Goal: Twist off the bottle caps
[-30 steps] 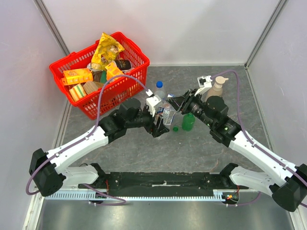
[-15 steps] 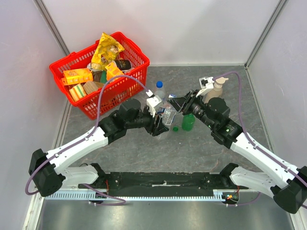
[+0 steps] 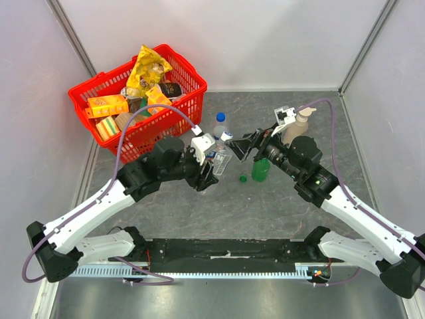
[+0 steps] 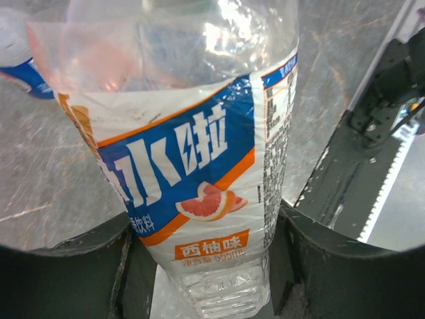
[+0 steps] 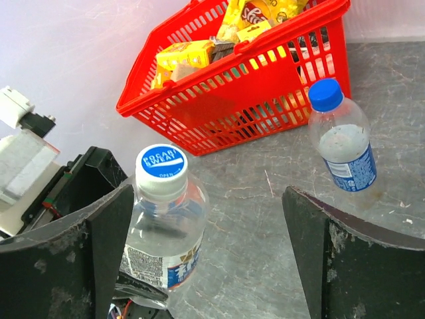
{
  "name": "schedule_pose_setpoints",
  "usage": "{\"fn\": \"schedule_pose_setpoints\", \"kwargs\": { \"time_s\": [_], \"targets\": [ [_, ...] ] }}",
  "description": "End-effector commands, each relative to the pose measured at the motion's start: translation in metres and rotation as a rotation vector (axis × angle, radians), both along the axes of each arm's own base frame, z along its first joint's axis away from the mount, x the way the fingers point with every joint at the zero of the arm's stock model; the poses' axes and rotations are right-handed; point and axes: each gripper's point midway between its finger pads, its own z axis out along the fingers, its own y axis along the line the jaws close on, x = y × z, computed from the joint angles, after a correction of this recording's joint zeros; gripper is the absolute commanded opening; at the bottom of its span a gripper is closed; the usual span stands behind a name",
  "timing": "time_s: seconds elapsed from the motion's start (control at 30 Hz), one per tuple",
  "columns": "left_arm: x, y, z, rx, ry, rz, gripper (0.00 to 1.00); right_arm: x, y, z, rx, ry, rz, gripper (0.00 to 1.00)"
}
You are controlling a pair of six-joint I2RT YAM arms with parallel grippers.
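The white cap needs to be unscrewed from the bottle, so the right gripper should next grip it by its opposite sides, facing its blue top.
My left gripper (image 3: 211,166) is shut on the lower body of a clear bottle (image 4: 199,133) with a blue and orange label, held tilted. Its white cap with a blue top (image 5: 161,167) is on the neck and lies between my right gripper's (image 5: 209,219) wide-open fingers, close to the left finger (image 5: 106,232). A second bottle with a blue cap (image 5: 326,94) stands on the table beyond. A green bottle (image 3: 260,169) stands under the right arm, and a loose green cap (image 3: 244,178) lies on the table beside it.
A red basket (image 3: 169,123) full of packets stands at the back left, just behind the bottles. A beige pump dispenser (image 3: 302,121) stands behind the right arm. Grey walls close in the table on three sides.
The right gripper has opened wide and let go of the clear bottle's cap. The left arm has drawn the bottle a little to the left.
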Motion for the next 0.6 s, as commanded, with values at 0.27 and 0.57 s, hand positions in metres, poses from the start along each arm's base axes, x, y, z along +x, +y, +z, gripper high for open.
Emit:
{"fn": "schedule_pose_setpoints", "kwargs": {
  "time_s": [0.27,0.57],
  "targets": [
    [0.004,0.050,-0.045,0.242,-0.052,0.084,0.39,-0.021,0.033,0.030,-0.058,-0.092,0.298,0.98],
    [0.005,0.060,-0.060,0.289,-0.096,0.142,0.39,-0.015,0.041,-0.014,-0.079,0.117,0.423,0.93]
  ]
}}
